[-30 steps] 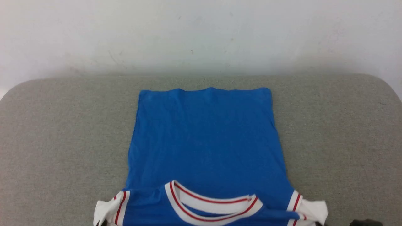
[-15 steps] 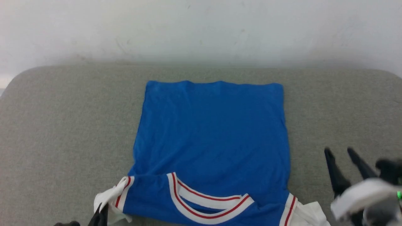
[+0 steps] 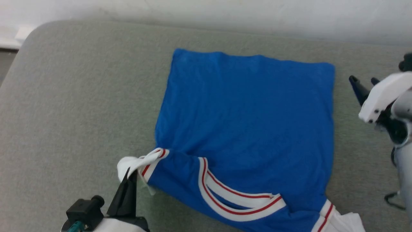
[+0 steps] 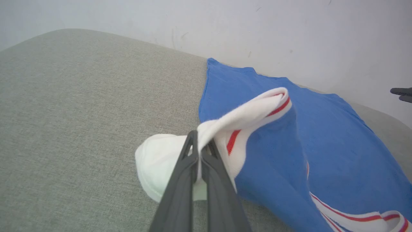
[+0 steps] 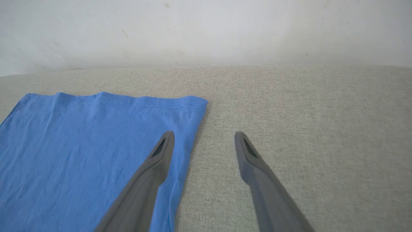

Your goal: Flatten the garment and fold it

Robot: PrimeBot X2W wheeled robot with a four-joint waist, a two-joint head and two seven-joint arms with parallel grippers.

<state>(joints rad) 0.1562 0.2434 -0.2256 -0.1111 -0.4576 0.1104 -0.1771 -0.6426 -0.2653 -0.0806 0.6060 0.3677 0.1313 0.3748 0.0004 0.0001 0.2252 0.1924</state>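
Note:
The garment's blue body (image 3: 251, 104) lies flat, so my right gripper needs to grab the garment next by its hem corner (image 3: 327, 71), where the garment's side edge curls.
The garment (image 3: 248, 119), a royal-blue shirt with white, red-striped collar and sleeve bands, lies on the grey cushion (image 3: 70, 96), hem toward the wall and collar near me. My left gripper (image 3: 129, 172) is shut on the white left sleeve (image 4: 167, 158) and holds it lifted off the cushion, with the shoulder fabric pulled up after it. My right gripper (image 3: 363, 80) hangs open beside the garment's far right edge, holding nothing. In the right wrist view its left finger (image 5: 161, 158) is over the blue edge (image 5: 96, 138) near the hem corner, and its right finger is over bare cushion.
A white wall (image 3: 257, 16) rises right behind the cushion. The cushion's rounded left corner (image 3: 32, 32) drops off to a floor strip. Bare grey fabric stretches to the left of the garment and to the right of it (image 5: 322, 129).
The head camera has swung, shifting the whole picture. My left gripper has lifted the white sleeve up and inward. My right gripper has opened, let go of the right sleeve and moved toward the hem.

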